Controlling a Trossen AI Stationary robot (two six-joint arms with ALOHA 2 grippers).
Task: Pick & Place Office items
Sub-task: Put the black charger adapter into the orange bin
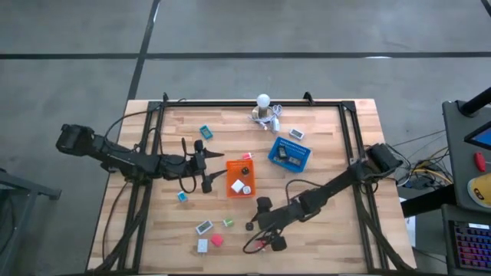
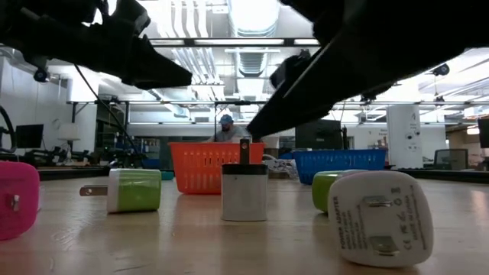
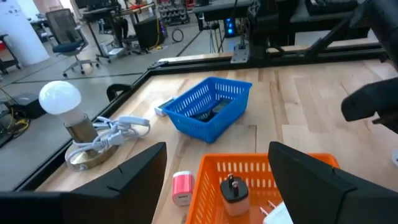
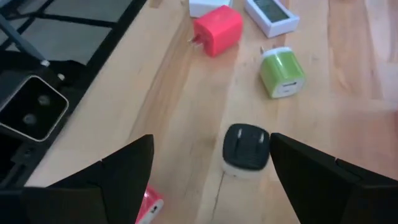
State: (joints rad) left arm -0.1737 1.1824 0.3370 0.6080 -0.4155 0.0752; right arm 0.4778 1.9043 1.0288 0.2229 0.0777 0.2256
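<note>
The black-faced charger should go in the orange tray, so my right gripper will grab it next by its sides, on either side of its prongs.
Small office items lie scattered on the wooden table. In the right wrist view a black-faced white charger lies flat just ahead, level with the gap of my open right gripper, without touching the fingers. Farther on are a green charger, a red one and a white piece. In the high view the right gripper hovers over the black charger. My open left gripper stands just left of the orange tray, which holds a white charger. A pink piece lies beside that tray.
A blue tray with dark pieces sits right of the orange one. A white-bulbed lamp with cables stands at the far edge. Teal pieces lie on the left half. A black frame rail borders the table.
</note>
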